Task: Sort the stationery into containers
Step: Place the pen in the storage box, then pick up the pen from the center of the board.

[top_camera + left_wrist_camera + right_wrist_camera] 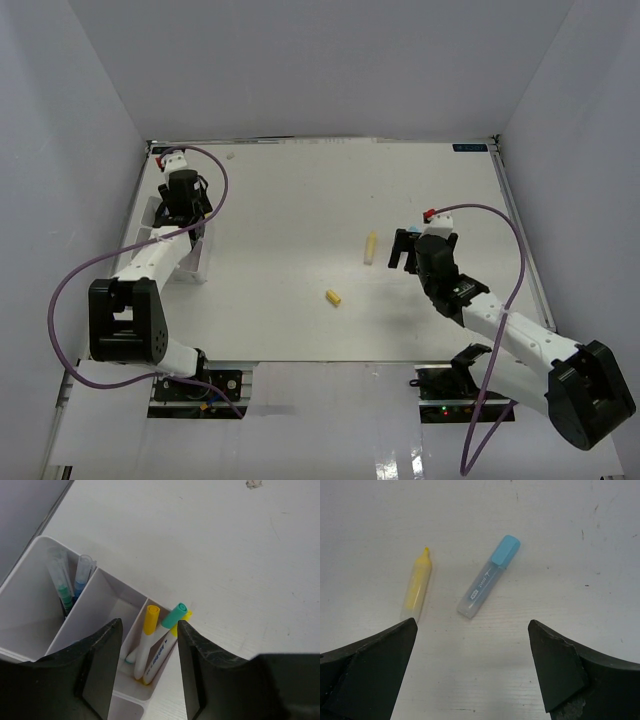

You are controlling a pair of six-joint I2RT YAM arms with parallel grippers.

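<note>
Next, my right gripper grabs the clear blue-capped marker by its clear body (480, 591), leaving the blue cap free for handover to my left gripper.
The white divided tray (192, 262) stands at the table's left edge. In the left wrist view its compartments (102, 605) hold a yellow-capped marker (148, 630) and a teal-capped marker (171, 622) together, and two clear pens (67, 582) in the far one. My left gripper (184, 220) hovers over the tray, open and empty (149, 647). My right gripper (403, 256) is open and empty (472, 630), just short of a yellow highlighter (417, 586) (370, 247) and a clear blue-capped marker (488, 577) lying on the table. A small yellow highlighter cap (333, 297) lies nearer the front.
Grey walls close in the table on the left, back and right. A metal rail (520, 230) runs along the right edge. A small white speck (231, 155) lies at the back left. Purple cables loop from both arms.
</note>
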